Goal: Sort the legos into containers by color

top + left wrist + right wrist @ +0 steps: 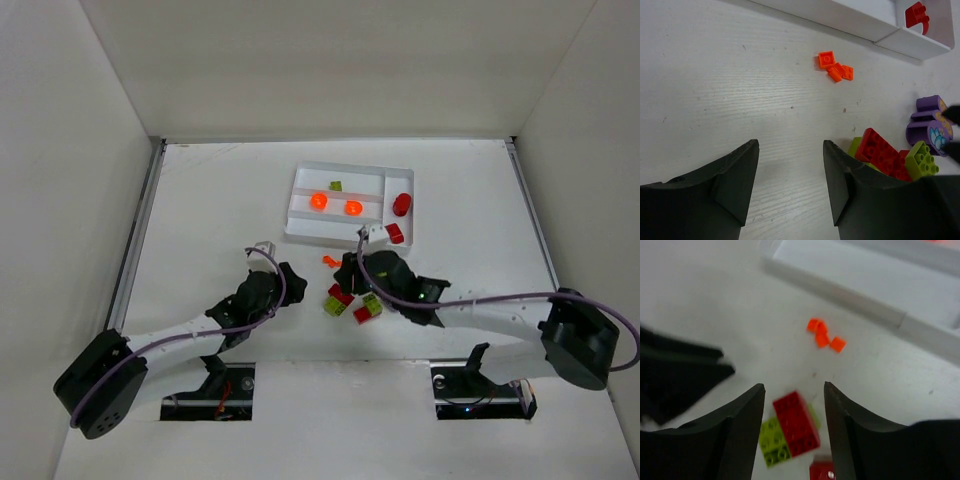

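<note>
Next, my right gripper grabs the joined red and lime bricks by their outer sides, so their bottoms stay free for my left gripper.
The white tray lies at the table's far middle. It holds two orange round pieces, a lime green piece and two red pieces in the end slot. Loose legos lie in front of it: a small orange cluster, a red brick and lime green bricks. My right gripper is open above the red brick, which lies on a green one. My left gripper is open and empty over bare table, left of the pile. Purple pieces show in the left wrist view.
The tray's near wall is just beyond the orange cluster. The two grippers are close together, with the left one dark at the left edge of the right wrist view. White walls enclose the table on three sides.
</note>
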Tool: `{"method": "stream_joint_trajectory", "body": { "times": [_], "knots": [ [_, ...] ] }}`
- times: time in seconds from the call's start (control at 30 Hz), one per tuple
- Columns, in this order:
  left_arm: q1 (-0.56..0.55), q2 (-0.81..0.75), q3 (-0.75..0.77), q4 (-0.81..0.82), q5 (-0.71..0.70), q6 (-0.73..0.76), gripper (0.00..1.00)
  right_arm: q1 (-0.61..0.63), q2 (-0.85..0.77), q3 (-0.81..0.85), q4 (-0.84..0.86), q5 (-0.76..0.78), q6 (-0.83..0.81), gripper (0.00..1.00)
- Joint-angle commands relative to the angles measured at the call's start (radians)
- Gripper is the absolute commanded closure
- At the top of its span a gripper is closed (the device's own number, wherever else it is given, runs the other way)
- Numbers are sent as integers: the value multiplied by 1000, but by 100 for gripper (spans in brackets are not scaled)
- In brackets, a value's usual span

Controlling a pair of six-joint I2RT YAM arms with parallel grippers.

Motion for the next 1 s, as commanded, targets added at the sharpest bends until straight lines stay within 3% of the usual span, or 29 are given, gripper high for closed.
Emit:
{"method": "stream_joint_trajectory", "body": {
  "times": [0.0, 0.07, 0.37, 0.63, 0.97],
  "knots": [
    [0, 1, 50, 28, 0, 3, 49, 103, -84, -77, -35, -15, -10, 34],
    [-3, -2, 60, 16, 0, 2, 49, 132, -95, -91, -50, -18, -24, 25],
    [-2, -89, 119, -180, 25, -52, 49, 144, 12, -8, -102, -8, -70, 6],
    [29, -161, 106, -281, 51, -70, 49, 178, 130, 76, -119, -36, -147, 0],
    [67, -223, 102, -346, 75, -61, 49, 187, 207, 118, -182, -1, -161, 0]
  ]
}}
